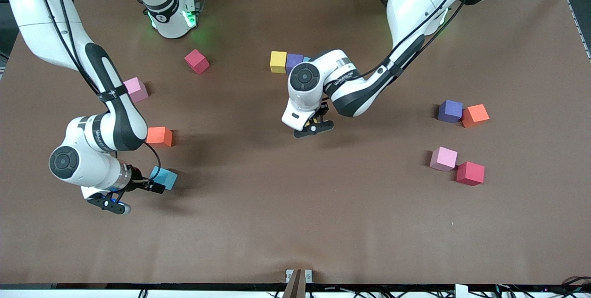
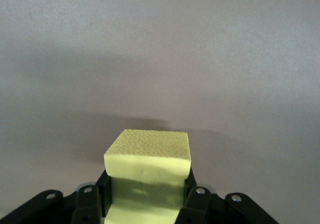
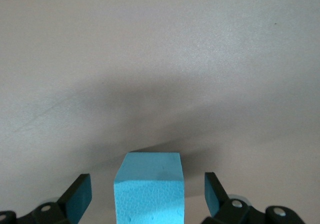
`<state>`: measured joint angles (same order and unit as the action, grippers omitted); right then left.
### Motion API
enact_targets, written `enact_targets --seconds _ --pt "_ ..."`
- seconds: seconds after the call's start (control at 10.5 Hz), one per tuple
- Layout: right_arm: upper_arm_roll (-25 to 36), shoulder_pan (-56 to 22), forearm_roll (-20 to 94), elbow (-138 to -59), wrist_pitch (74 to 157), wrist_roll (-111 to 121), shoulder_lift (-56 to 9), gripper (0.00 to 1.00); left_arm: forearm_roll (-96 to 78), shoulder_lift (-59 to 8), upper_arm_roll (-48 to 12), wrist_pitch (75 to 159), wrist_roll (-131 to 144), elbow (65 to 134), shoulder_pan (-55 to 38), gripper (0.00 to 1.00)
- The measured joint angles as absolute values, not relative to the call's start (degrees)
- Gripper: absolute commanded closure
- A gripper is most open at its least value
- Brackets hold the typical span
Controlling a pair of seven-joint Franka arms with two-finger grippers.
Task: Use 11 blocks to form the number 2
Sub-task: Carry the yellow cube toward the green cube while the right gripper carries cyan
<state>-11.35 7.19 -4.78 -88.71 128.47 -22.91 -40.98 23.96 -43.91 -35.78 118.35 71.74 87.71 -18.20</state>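
My right gripper's fingers are short of the light blue block's sides and would miss it, so it is too early to close; lowering about 5 cm toward the block should come next.
My left gripper [image 1: 315,128] hangs over the middle of the table, shut on a pale yellow-green block [image 2: 148,159]. My right gripper [image 1: 137,195] is open at the right arm's end. A light blue block [image 1: 165,178] [image 3: 148,194] shows between its fingers [image 3: 80,200], with a gap on each side. A yellow block [image 1: 278,61], a purple block [image 1: 294,61] and a sliver of light blue [image 1: 307,59] stand in a row, partly hidden by the left arm. No number 2 is in view.
Loose blocks at the right arm's end: red [image 1: 197,61], pink [image 1: 136,89], orange [image 1: 159,136]. At the left arm's end: purple [image 1: 450,111] touching orange [image 1: 475,115], and pink [image 1: 443,158] touching red [image 1: 470,173], nearer the front camera.
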Motion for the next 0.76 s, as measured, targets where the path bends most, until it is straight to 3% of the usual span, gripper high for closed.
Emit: enact_targets --seconds 0.38,0.76 --pt "-11.3 7.6 -4.6 -88.7 128.8 -22.9 -42.4 0.00 26.9 -43.8 -36.0 118.5 66.2 89.4 -18.1 0.53" --pt "-11.4 7.9 -4.6 -90.0 128.4 -22.9 -43.0 0.00 29.0 -43.6 -40.6 123.5 66.2 94.1 -13.9 0.53"
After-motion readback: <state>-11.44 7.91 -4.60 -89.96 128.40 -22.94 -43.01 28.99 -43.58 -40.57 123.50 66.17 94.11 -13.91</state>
